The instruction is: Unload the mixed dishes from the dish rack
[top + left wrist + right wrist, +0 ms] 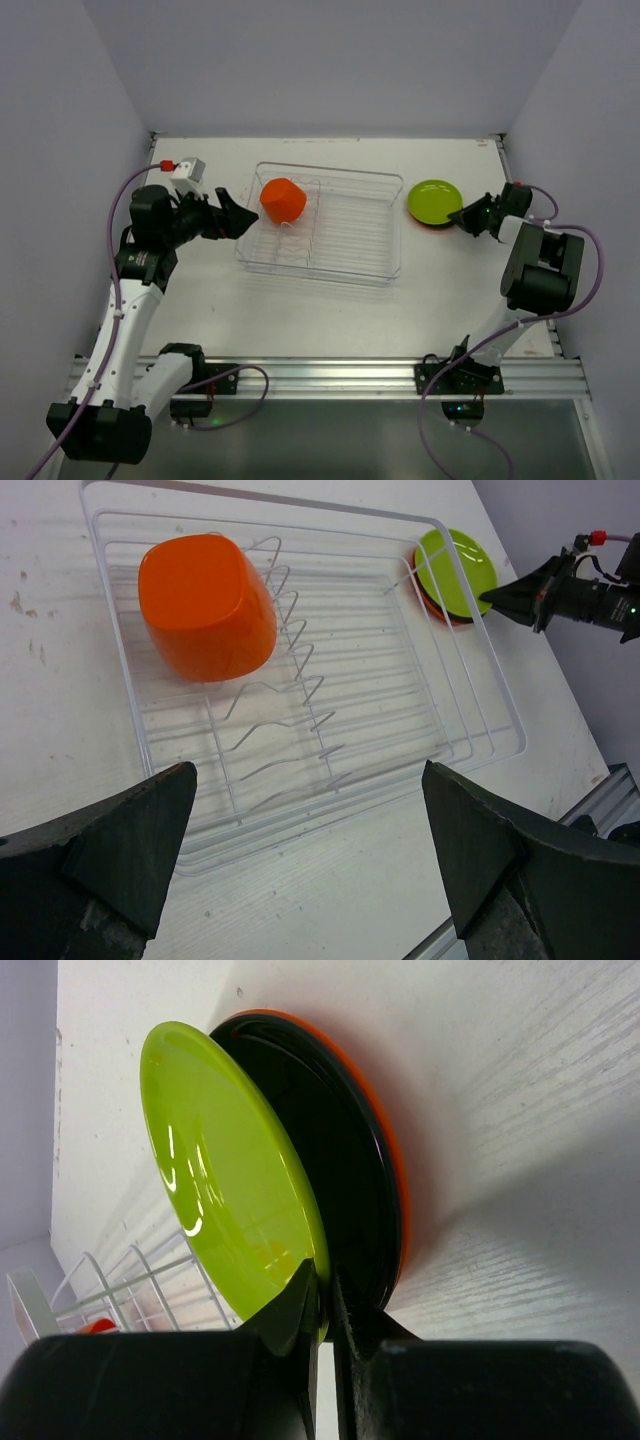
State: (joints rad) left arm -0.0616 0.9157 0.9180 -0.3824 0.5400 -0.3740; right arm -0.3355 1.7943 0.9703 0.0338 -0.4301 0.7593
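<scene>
The lime-green plate tilts mostly above the black plate (330, 1160) and would drop onto it: my right gripper needs to release now.
The orange faceted cup (283, 200) (205, 605) lies mouth-down in the left end of the clear dish rack (320, 275) (497, 705). My left gripper (245, 222) (310, 820) is open just left of the rack, pointing at the cup, with nothing between its jaws. Right of the rack, my right gripper (462, 218) (327, 1285) is shut on the rim of the lime-green plate (434, 200) (225, 1190). That plate tilts up off the black plate (330, 1160), which rests on the orange plate (388, 1150) on the table.
The rack's wire dividers (290, 680) stand beside the cup. The plate stack lies close to the rack's right end (400, 215). The table's right edge (520, 200) runs just behind my right arm.
</scene>
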